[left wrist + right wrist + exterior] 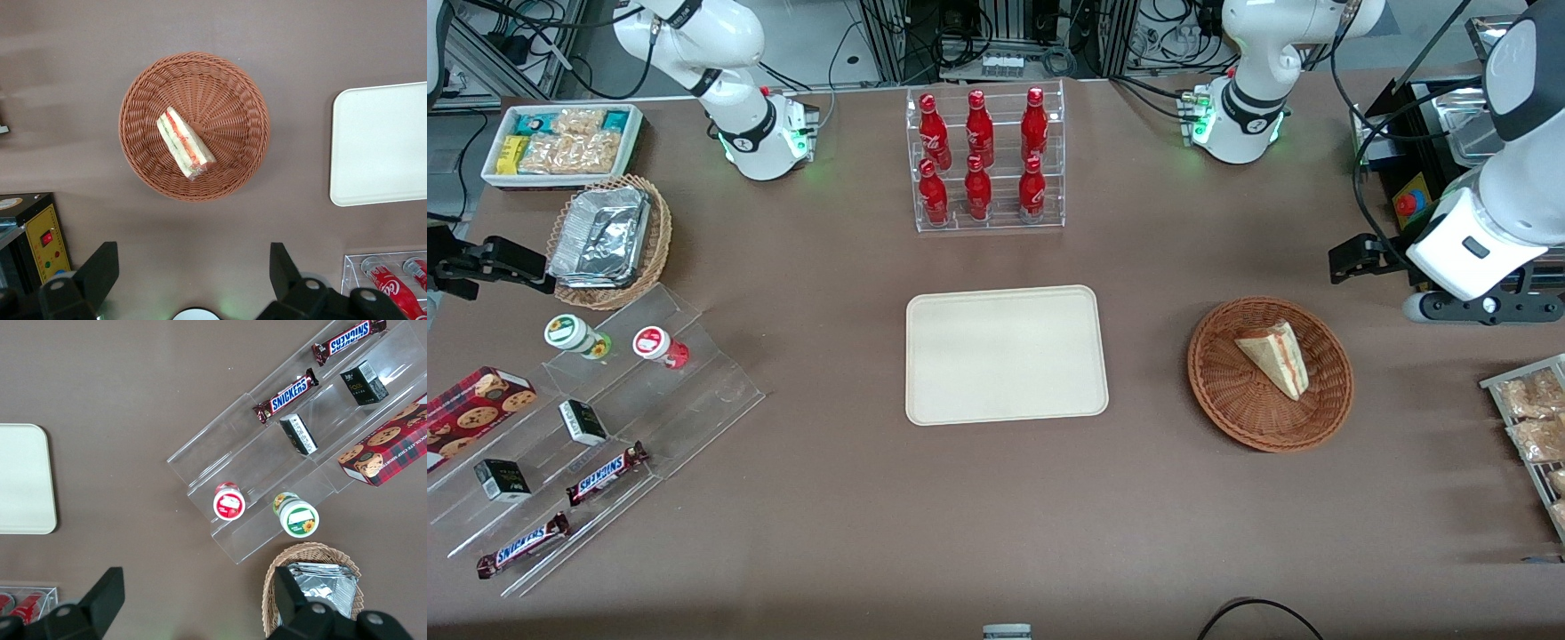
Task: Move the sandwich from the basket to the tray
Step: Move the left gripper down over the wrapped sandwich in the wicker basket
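My left gripper grabs the sandwich's flat outer bread sides next, since the sandwich is long along its red filling but narrow across.
The sandwich, a pale bread wedge with red and green filling, lies in the round reddish-brown basket. The cream tray lies flat beside the basket, toward the parked arm's end, with nothing on it. My left gripper hangs above the table, a little farther from the front camera than the basket and toward the working arm's end. It is open, with its fingers wide apart and only bare table between them.
A clear rack of red cola bottles stands farther from the front camera than the tray. A black box with a red button and a wire rack of snack packets sit at the working arm's end. Snack displays fill the parked arm's end.
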### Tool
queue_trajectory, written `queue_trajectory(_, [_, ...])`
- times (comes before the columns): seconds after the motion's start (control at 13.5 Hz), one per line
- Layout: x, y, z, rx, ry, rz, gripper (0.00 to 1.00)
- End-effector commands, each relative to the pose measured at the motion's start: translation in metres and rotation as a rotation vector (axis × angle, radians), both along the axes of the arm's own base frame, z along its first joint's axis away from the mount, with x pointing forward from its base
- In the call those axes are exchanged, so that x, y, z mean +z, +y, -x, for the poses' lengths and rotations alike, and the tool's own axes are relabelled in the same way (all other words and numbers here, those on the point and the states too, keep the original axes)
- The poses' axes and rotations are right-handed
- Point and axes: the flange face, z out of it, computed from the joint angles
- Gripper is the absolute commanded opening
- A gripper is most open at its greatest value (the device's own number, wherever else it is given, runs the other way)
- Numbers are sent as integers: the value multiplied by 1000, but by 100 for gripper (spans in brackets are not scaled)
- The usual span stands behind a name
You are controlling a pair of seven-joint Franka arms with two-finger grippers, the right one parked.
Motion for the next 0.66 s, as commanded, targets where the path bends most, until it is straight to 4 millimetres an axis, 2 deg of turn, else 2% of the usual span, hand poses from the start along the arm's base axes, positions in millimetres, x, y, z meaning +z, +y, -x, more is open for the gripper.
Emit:
queue_trajectory(0.0, [7,1,5,-21,-7,-12,100])
queue_trajectory(0.37, [-24,0,2,-22,20,-18,100])
queue_trajectory(0.59, [-63,0,2,-23,30,-20,100])
